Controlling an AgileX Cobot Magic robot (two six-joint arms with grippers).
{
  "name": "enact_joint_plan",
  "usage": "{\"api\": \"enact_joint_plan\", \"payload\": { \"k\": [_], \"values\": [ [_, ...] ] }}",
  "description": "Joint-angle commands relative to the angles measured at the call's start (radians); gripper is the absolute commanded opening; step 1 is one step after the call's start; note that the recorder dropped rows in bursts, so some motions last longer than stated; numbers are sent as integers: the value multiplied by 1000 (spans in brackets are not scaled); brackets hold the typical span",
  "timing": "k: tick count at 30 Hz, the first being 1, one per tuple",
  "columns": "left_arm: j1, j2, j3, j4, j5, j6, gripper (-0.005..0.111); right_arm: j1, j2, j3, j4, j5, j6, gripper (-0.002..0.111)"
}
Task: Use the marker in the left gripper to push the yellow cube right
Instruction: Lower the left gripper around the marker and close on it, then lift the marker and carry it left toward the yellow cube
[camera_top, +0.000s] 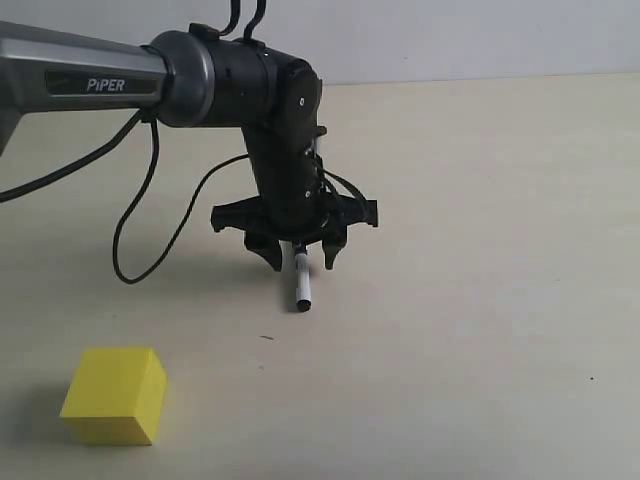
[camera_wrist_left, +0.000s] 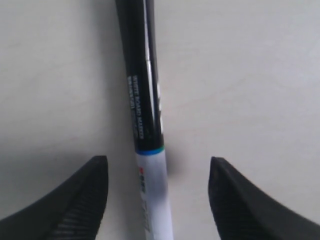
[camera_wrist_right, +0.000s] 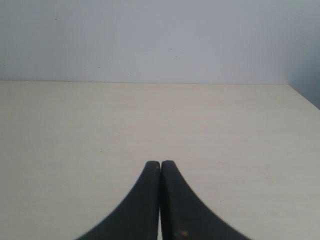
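Observation:
My left gripper closes on the marker (camera_top: 300, 286) now, which would catch it, since the fingers stand beside the marker's white body near the blue ring.
The marker (camera_top: 300, 286) lies on the pale table, its white barrel under my left gripper (camera_top: 302, 266) and its small black end pointing toward the front edge. In the left wrist view the marker (camera_wrist_left: 147, 125) runs between the two black fingers (camera_wrist_left: 95, 175), with a gap on each side. That gripper (camera_wrist_left: 156, 164) is open and touches nothing. The yellow cube (camera_top: 115, 395) sits at the front left, well apart from the marker and the gripper. My right gripper (camera_wrist_right: 160, 163) is shut on nothing and does not appear in the exterior view.
The grey PiPER arm tube (camera_top: 95, 82) reaches in from the upper left, with black cables (camera_top: 125, 235) hanging down to the table behind the cube. A white wall (camera_wrist_right: 150, 40) borders the table's far edge.

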Motion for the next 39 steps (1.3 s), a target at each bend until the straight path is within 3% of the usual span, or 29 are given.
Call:
{"api": "enact_joint_plan", "payload": {
  "k": [1,23,26,27,31,34,39],
  "values": [
    [2,3,-5,10,-1,-5,58,-6,-5,4,1,-6,-1,0],
    [-5,17,10,12,-13,2,57,-6,-5,4,1,-4,-1,0],
    [-5,17,10,12,-13,2,44,-6,-5,4,1,-4,-1,0],
    [-5,17,10,12,-20,2,30,-6,-5,4,1,-4,-1,0],
    [-5,17,10,12,-27,2,0,-6,-5,4,1,-4,-1,0],
    [-5,4,10,12,-14,33,0,-6,-5,4,1,-4,-1,0],
    [3,-180,10,58,144,159,0,-6,-5,4,1,-4,-1,0]
  ]
}}
